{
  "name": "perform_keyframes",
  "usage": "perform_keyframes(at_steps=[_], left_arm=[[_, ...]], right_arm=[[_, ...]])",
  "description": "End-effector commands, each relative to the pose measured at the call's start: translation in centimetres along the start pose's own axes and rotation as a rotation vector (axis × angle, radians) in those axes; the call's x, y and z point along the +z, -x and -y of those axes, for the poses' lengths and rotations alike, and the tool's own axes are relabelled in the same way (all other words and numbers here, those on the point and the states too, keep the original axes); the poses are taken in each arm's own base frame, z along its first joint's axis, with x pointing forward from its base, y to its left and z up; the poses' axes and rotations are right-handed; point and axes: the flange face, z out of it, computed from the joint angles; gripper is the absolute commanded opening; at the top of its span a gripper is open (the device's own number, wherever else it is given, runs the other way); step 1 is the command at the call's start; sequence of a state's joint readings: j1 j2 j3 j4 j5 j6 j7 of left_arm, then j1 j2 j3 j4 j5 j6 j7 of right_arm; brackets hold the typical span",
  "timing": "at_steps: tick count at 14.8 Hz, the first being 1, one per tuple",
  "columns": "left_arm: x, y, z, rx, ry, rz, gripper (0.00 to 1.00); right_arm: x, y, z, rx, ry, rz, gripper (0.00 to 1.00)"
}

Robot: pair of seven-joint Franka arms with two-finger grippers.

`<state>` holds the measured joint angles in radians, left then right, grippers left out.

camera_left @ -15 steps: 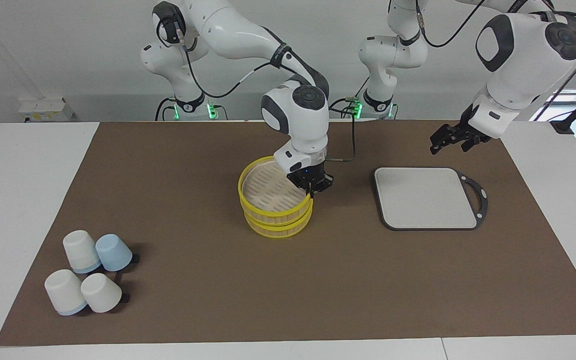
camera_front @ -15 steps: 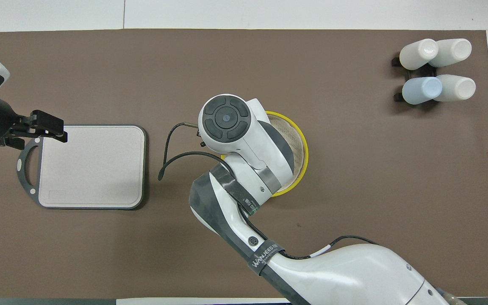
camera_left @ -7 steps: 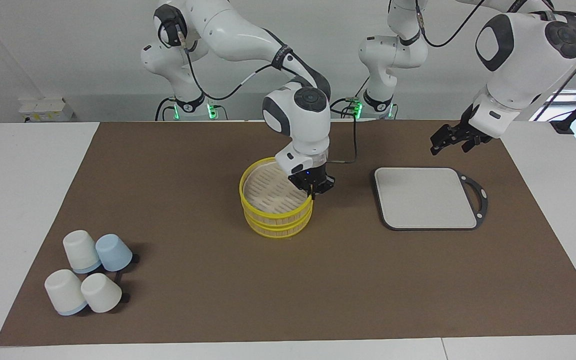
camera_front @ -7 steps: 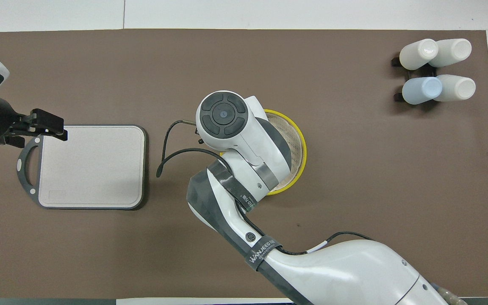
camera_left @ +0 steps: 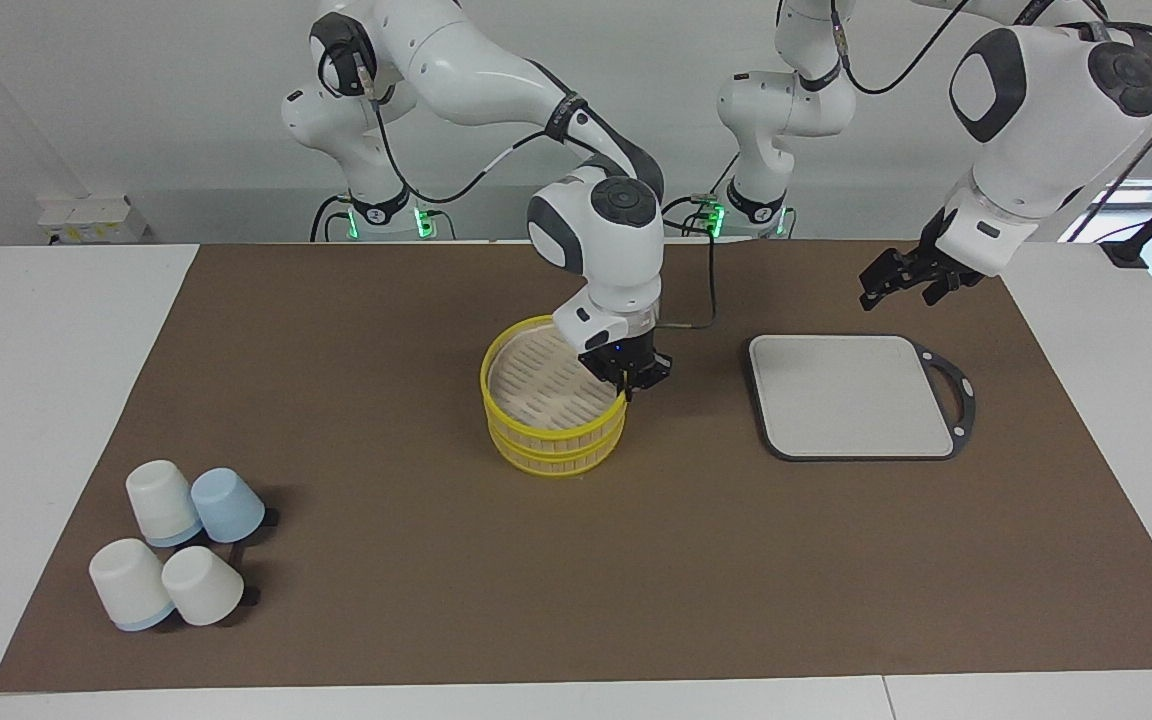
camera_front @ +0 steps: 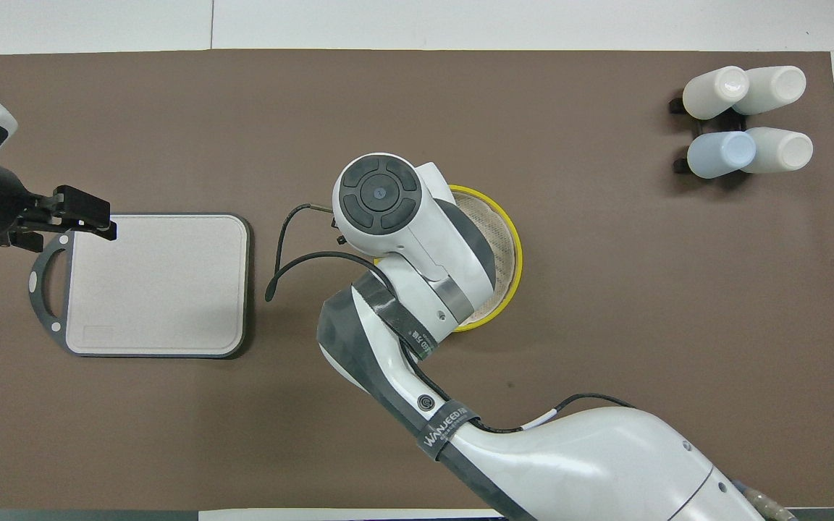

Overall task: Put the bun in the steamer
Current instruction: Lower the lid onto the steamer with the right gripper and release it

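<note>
The lid's yellow rim point(camera_front: 519, 252) sits squarely on the steamer point(camera_front: 502, 252) in the overhead view. The lid would rest there, so it is time for my right gripper to release it now.
The steamer point(camera_left: 540, 384), topped by a woven lid with a yellow rim, stands mid-mat; only part of it point(camera_front: 505, 242) shows under the right arm in the overhead view. My right gripper point(camera_left: 625, 386) is shut on the lid's rim, on the side toward the left arm's end. Its own wrist hides it from above. The bun is out of view. My left gripper point(camera_left: 894, 279) hangs open and waits over the mat by the board's corner farthest from the robots, also visible from above point(camera_front: 88, 218).
A grey board with a black rim point(camera_left: 851, 395) lies toward the left arm's end of the mat point(camera_front: 160, 282). Several upturned cups, white and one blue point(camera_left: 181, 540), are clustered at the right arm's end, far from the robots point(camera_front: 746, 119).
The right gripper has drawn the lid a little toward the left arm's end, and it now sits squarer on the steamer. The left arm has not moved.
</note>
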<state>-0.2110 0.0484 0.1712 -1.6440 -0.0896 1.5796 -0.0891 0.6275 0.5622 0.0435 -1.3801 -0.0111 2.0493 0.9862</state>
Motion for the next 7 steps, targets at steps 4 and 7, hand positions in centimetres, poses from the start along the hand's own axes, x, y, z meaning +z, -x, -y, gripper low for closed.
perform_keyframes(at_steps=[4, 7], left_arm=[[-0.71, 0.12, 0.26, 0.032, -0.024, -0.038, 1.0], [-0.71, 0.11, -0.15, 0.042, -0.031, -0.031, 1.0]], right_arm=[[0.71, 0.08, 0.73, 0.001, -0.015, -0.005, 0.0], [1.01, 0.09, 0.53, -0.001, -0.01, -0.002, 0.14]])
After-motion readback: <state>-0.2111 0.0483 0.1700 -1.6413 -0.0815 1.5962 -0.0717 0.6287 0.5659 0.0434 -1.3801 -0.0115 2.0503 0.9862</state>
